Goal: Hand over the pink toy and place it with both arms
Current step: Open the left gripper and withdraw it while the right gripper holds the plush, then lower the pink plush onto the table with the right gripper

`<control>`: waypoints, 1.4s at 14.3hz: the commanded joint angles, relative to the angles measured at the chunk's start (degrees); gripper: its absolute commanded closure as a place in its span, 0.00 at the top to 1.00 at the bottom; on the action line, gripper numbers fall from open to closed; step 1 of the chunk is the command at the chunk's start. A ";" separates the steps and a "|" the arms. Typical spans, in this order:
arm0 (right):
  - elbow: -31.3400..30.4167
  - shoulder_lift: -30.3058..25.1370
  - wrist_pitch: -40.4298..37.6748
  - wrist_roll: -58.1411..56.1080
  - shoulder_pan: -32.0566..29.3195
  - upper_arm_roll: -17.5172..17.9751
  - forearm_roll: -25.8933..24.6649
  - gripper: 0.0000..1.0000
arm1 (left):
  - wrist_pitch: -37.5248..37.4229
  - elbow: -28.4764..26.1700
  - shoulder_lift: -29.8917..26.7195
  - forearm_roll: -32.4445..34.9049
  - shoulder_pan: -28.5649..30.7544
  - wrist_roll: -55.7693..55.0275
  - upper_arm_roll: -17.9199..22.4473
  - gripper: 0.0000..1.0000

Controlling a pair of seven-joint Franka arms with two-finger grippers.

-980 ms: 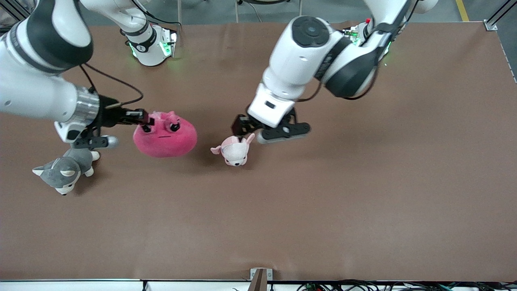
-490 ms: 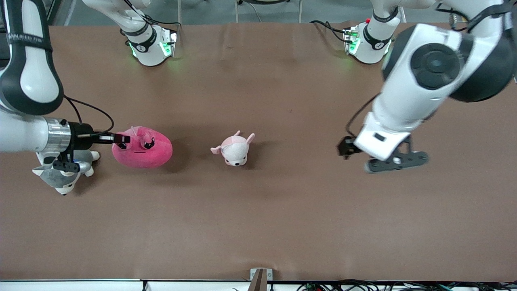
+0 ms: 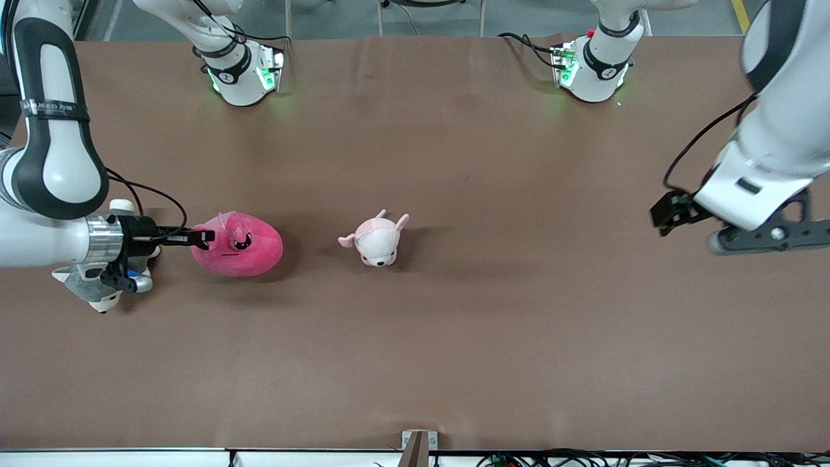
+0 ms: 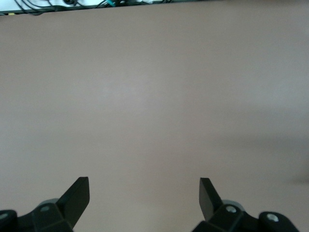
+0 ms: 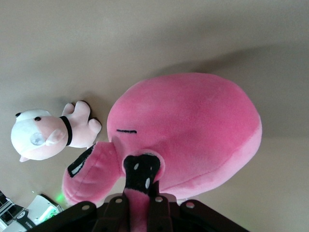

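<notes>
The robot's right gripper should keep hold of the pink toy (image 3: 243,246) (image 5: 193,130) for now and lower it about 6 cm before letting go, as the toy still hangs slightly above its resting spot on the tabletop.
The pink toy (image 3: 243,246) is a round hot-pink plush with black angry eyes, low at the table toward the right arm's end. I cannot tell if it touches the table. My right gripper (image 3: 201,238) is shut on a nub by one eye. In the right wrist view the toy (image 5: 193,130) fills the middle, with its pink fabric pinched in the right gripper (image 5: 140,205). My left gripper (image 3: 765,239) hangs open and empty over bare table toward the left arm's end. The left wrist view shows the left gripper (image 4: 145,191) with its jaws wide apart over plain table.
A small pale pink-and-white plush animal (image 3: 376,239) lies mid-table beside the pink toy; it also shows in the right wrist view (image 5: 48,133). A grey-and-white plush (image 3: 97,292) lies partly under the right wrist. The brown table (image 3: 454,337) is bare nearer the front camera.
The right gripper carried the pink toy toward the right arm's end and lower. The left arm swung away from the small plush to the left arm's end of the table.
</notes>
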 commanded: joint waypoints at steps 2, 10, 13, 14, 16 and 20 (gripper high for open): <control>0.84 2.88 0.66 -2.21 -2.57 0.86 1.60 0.02 | -0.68 -9.25 -8.54 -6.08 3.52 4.22 1.28 1.00; 0.75 4.29 0.84 -2.21 -2.39 0.95 4.59 0.02 | 0.55 -20.18 -18.41 -10.14 5.11 4.14 2.60 1.00; 0.84 4.73 0.84 -2.30 -2.57 0.86 4.59 0.02 | 2.22 -20.27 -17.79 -10.67 5.20 4.23 2.60 1.00; 0.84 4.81 0.93 -2.39 -2.57 0.86 4.59 0.02 | 2.31 -20.36 -17.79 -10.67 5.20 4.14 2.60 1.00; 0.75 5.34 1.89 -2.39 -2.57 0.86 4.59 0.02 | 2.13 -20.45 -17.79 -10.76 5.55 4.14 2.60 1.00; 0.75 6.57 3.82 -2.82 -2.83 0.86 4.50 0.03 | 2.39 -20.18 -17.70 -11.02 5.46 4.14 2.60 1.00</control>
